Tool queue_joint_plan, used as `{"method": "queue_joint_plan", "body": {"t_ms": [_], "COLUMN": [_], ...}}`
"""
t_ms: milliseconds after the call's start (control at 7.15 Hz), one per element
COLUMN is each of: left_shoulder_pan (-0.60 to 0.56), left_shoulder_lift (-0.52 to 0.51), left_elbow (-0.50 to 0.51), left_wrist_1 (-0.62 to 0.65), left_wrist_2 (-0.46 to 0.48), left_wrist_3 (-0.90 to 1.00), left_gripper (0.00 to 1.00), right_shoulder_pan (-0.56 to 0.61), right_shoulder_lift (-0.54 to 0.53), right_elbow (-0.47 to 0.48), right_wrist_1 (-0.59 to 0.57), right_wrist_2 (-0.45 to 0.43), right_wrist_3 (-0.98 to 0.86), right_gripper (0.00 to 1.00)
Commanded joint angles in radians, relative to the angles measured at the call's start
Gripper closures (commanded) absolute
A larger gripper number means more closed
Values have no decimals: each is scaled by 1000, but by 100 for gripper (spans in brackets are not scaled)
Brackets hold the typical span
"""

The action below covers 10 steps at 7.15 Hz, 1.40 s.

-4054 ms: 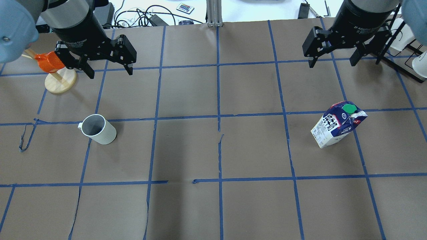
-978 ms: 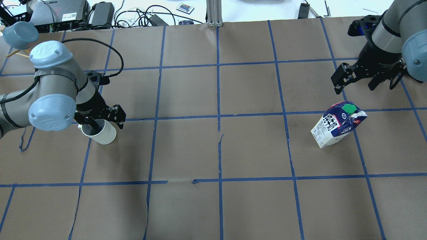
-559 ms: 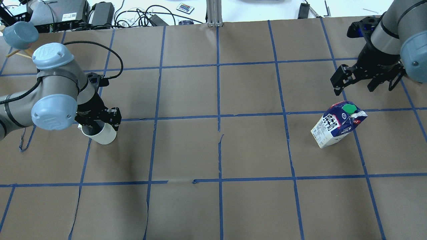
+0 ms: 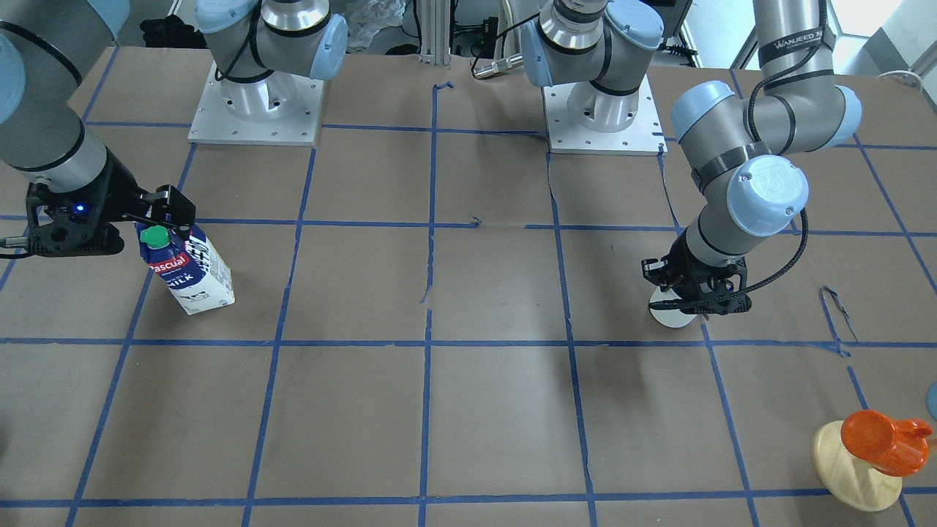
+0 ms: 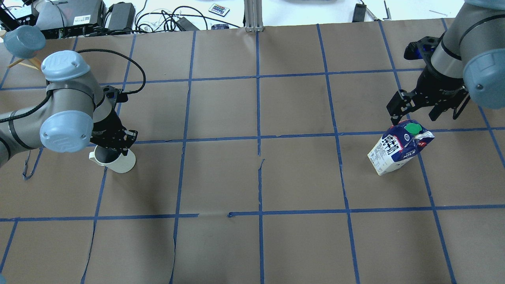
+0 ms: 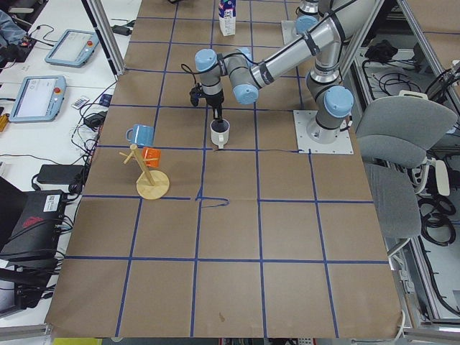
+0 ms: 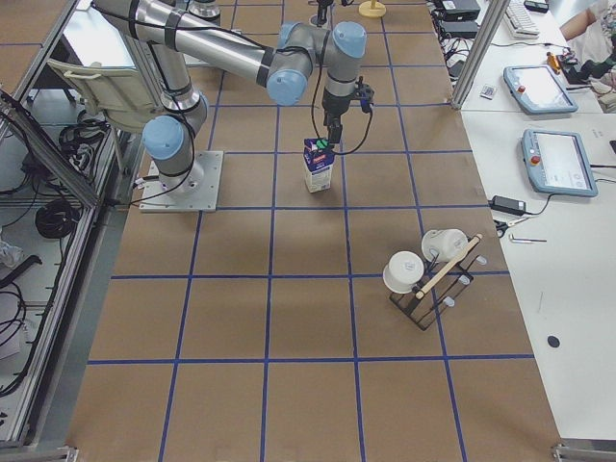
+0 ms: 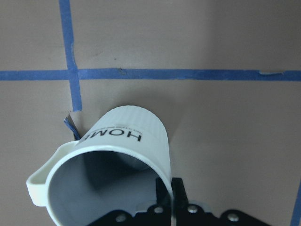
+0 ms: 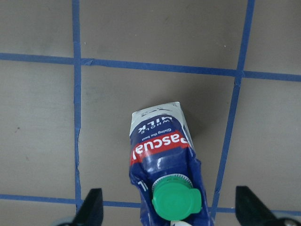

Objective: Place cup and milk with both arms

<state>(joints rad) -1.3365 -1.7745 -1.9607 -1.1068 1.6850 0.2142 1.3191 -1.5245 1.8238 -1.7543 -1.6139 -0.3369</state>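
Observation:
The robot's right gripper should next grab the milk carton by its gable top (image 4: 163, 244), so that the robot can place the milk carton beside the cup (image 4: 670, 315).
The white cup (image 5: 118, 163) stands at the table's left, its "HOME" lettering visible in the left wrist view (image 8: 127, 136). My left gripper (image 5: 112, 144) is shut on the cup's rim, one finger inside and one outside (image 8: 181, 197). It also shows in the front view (image 4: 695, 293) over the cup (image 4: 672, 318). The milk (image 5: 398, 152) stands at the right, green cap up. My right gripper (image 5: 414, 116) is open just above and behind the carton's top. Its fingers (image 9: 94, 207) stand wide on either side of the milk (image 9: 160, 141), not touching it.
An orange cup on a pale wooden stand (image 4: 878, 439) and a blue cup (image 6: 140, 134) sit at the table's left end. A black rack with white cups (image 7: 423, 274) stands at the right end. Arm bases (image 4: 256, 110) and cables line the back.
My left gripper has shut on the cup's rim and the cup has shifted slightly. My right gripper has come down and forward to the milk's top, still open.

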Motion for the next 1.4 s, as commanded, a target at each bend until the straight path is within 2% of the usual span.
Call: {"method": "queue_joint_plan", "body": {"t_ms": [0,280,559,699,839,978,1258], "left_shoulder_pan": [-9,-26,-158,-231,-292,-364,-453], "left_shoulder_lift": [-3,-9,-17,-29,-55,-87,-184], "left_elbow": [25,89,101,149,220,279,394], "left_wrist_1": [-1,-45,-45,-63,-117,-139,-134], "left_wrist_2": [4,-7,-13,-25,-71,-112,-135], "left_wrist_3": [-10,-111,-310,-408,-534,-673,-871], "left_gripper": [100,100,100,100,100,100,100], "right_shoulder_pan": [0,0,0,2,2,2,5], "right_shoulder_lift": [-2,0,-3,-2,-2,-5,-2], "right_elbow": [45,83,88,88,88,81,69], "right_wrist_1": [6,3,-4,-34,-66,-74,-82], "right_wrist_2": [-1,-64,-54,-51,-47,-44,-43], "right_wrist_3": [-13,-16,-11,-11,-14,-11,-11], "right_gripper": [0,0,2,5,19,25,25]}}
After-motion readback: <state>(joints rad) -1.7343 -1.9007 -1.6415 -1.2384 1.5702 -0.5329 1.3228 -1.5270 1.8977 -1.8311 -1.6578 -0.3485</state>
